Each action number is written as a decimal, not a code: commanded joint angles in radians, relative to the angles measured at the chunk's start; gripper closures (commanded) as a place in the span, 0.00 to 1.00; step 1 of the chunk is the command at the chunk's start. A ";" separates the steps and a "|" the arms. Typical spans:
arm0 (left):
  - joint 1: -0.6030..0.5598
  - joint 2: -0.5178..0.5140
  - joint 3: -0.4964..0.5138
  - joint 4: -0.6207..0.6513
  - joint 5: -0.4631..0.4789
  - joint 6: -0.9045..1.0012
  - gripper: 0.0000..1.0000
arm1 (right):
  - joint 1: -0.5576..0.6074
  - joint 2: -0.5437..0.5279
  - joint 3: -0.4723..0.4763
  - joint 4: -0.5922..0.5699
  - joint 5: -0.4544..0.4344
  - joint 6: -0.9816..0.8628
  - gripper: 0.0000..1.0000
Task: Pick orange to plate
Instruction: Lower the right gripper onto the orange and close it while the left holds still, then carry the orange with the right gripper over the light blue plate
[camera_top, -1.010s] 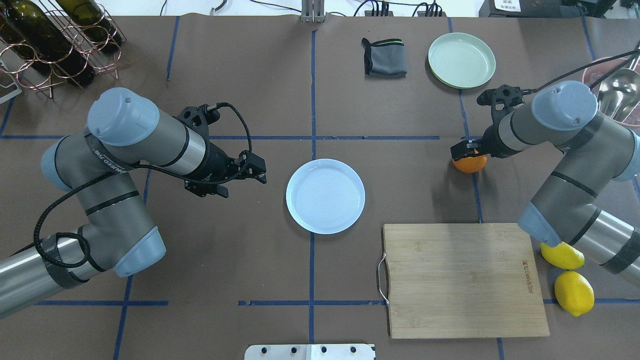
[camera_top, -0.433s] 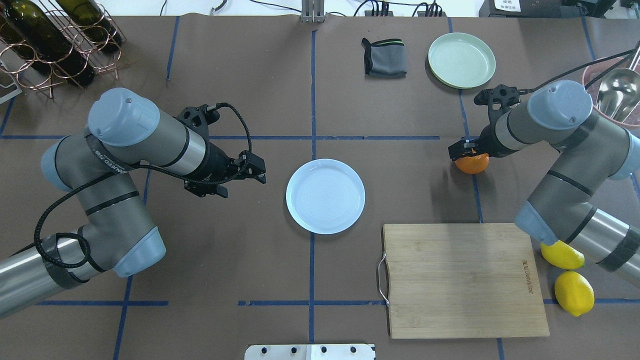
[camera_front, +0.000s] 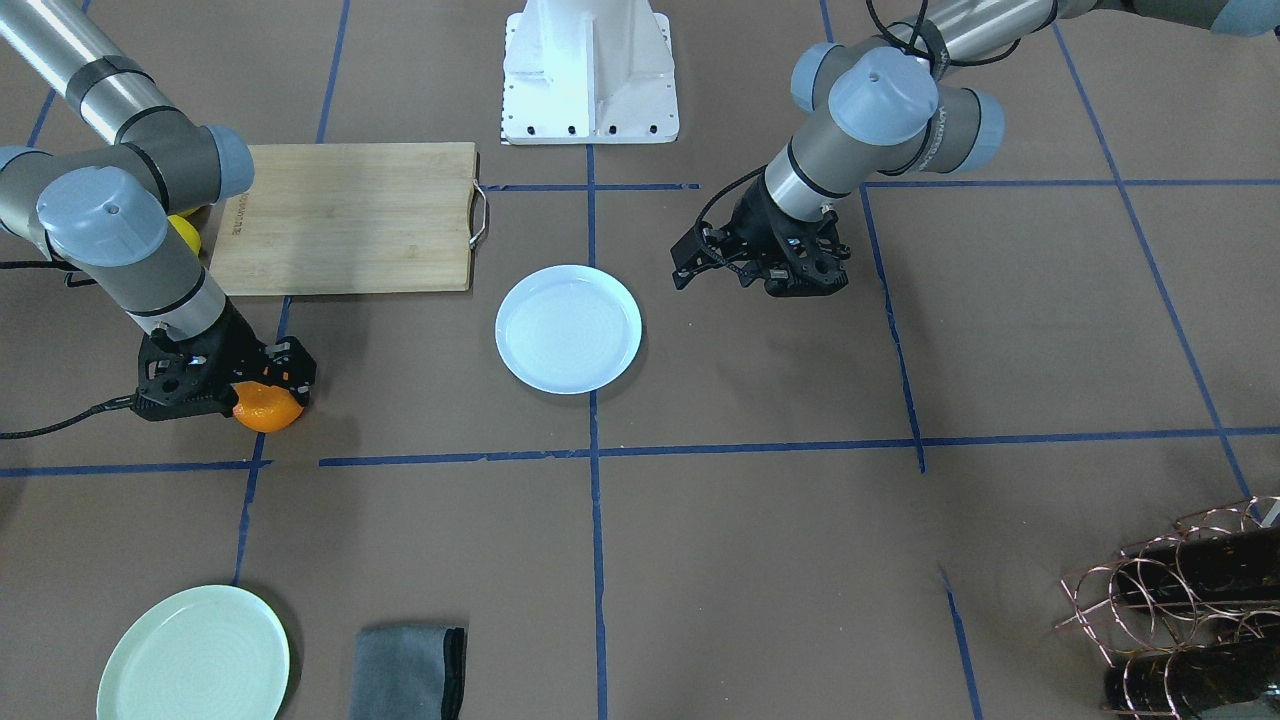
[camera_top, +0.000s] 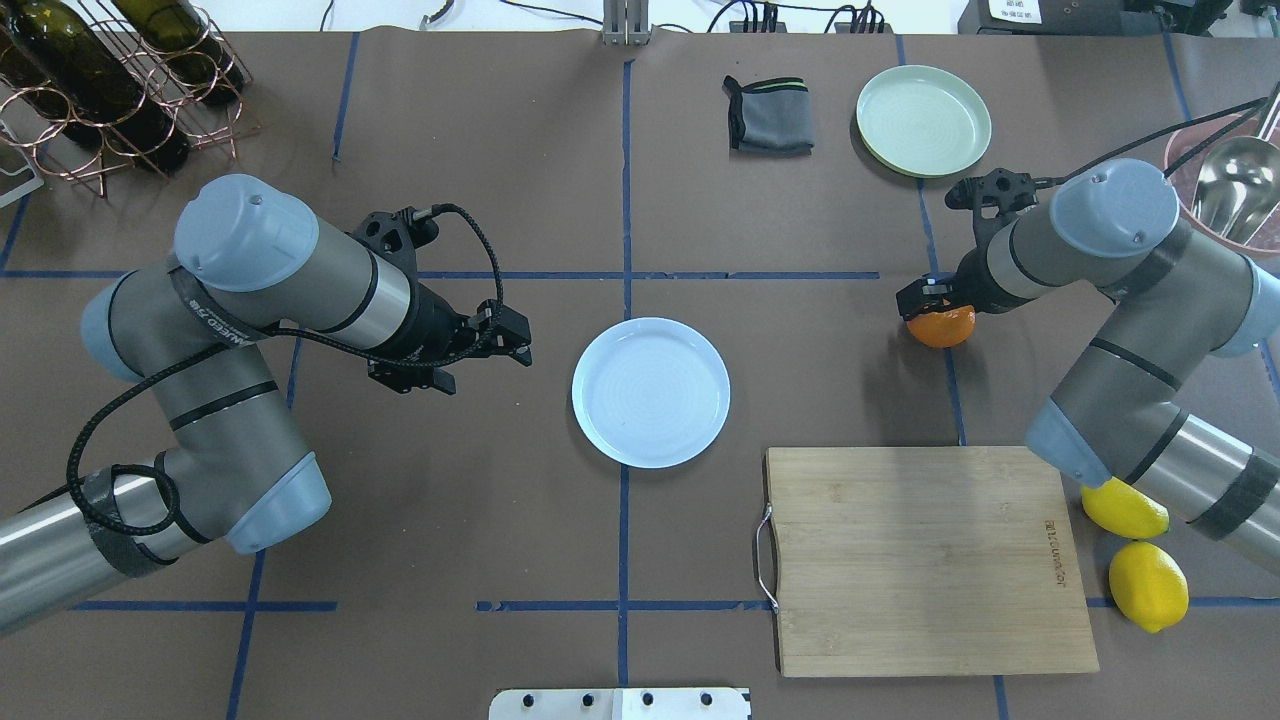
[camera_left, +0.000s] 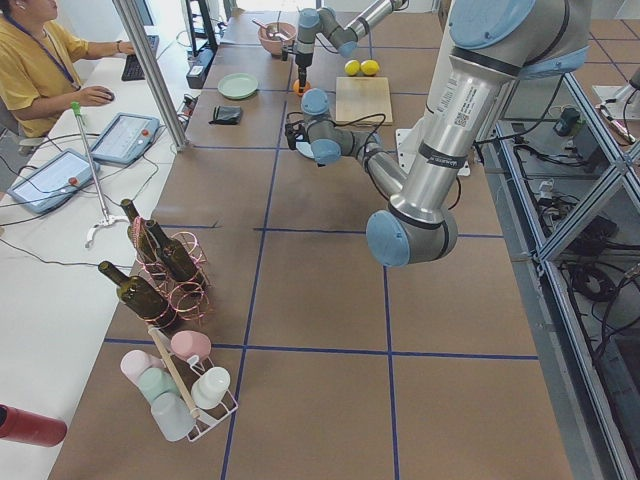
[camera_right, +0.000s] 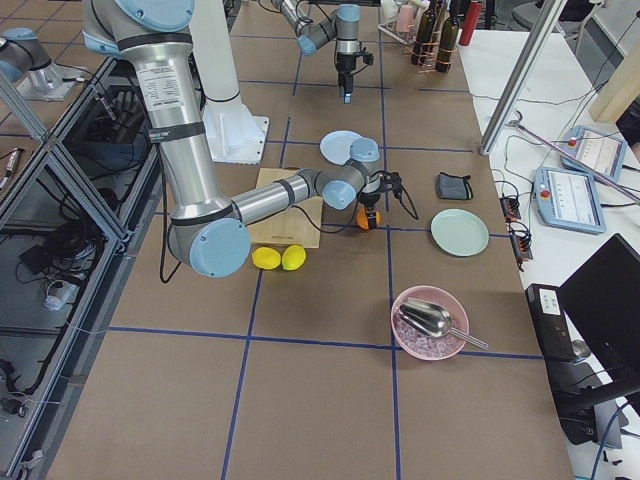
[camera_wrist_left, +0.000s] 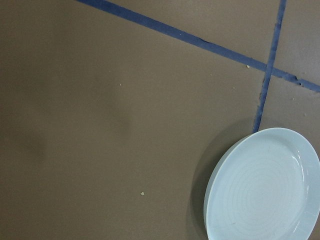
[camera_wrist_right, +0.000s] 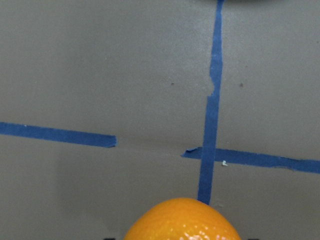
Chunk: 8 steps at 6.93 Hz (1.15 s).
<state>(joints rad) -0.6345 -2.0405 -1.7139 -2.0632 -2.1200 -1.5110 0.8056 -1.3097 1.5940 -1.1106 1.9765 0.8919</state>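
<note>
My right gripper is already at the orange and next needs to grab it around its round middle (camera_front: 266, 406), to put the orange on the white plate (camera_front: 569, 329).
The orange (camera_top: 942, 330) rests on the brown table at the right, on a blue tape line. My right gripper (camera_top: 932, 300) hangs straight over it, open, a finger close on each side. In the right wrist view the orange (camera_wrist_right: 182, 220) fills the bottom centre. The front view shows the same orange (camera_front: 268, 410) under the black gripper (camera_front: 262, 385). The white plate (camera_top: 650, 392) lies bare at the table's centre, well to the left of the orange. Just left of the plate hovers my left gripper (camera_top: 482, 360), open and holding nothing. Its wrist view catches the plate's (camera_wrist_left: 265, 190) edge.
A bamboo cutting board (camera_top: 930, 560) lies near the front right, with two lemons (camera_top: 1148, 585) beside it under my right arm. A mint-green plate (camera_top: 923, 120) and a grey cloth (camera_top: 770, 115) sit at the back. A wine rack (camera_top: 110, 80) stands back left.
My right arm has shifted slightly to the left, settling the gripper over the orange. The orange and my left arm have not moved.
</note>
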 joint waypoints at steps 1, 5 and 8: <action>-0.031 0.002 -0.028 0.000 -0.008 0.009 0.02 | 0.000 0.004 0.070 -0.006 0.005 0.024 1.00; -0.106 0.220 -0.225 -0.002 -0.017 0.247 0.02 | -0.332 0.277 0.091 -0.015 -0.196 0.568 1.00; -0.100 0.218 -0.210 -0.002 -0.009 0.244 0.01 | -0.364 0.322 0.037 -0.018 -0.272 0.611 0.99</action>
<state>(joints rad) -0.7370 -1.8221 -1.9285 -2.0647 -2.1326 -1.2667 0.4500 -1.0015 1.6420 -1.1267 1.7394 1.4948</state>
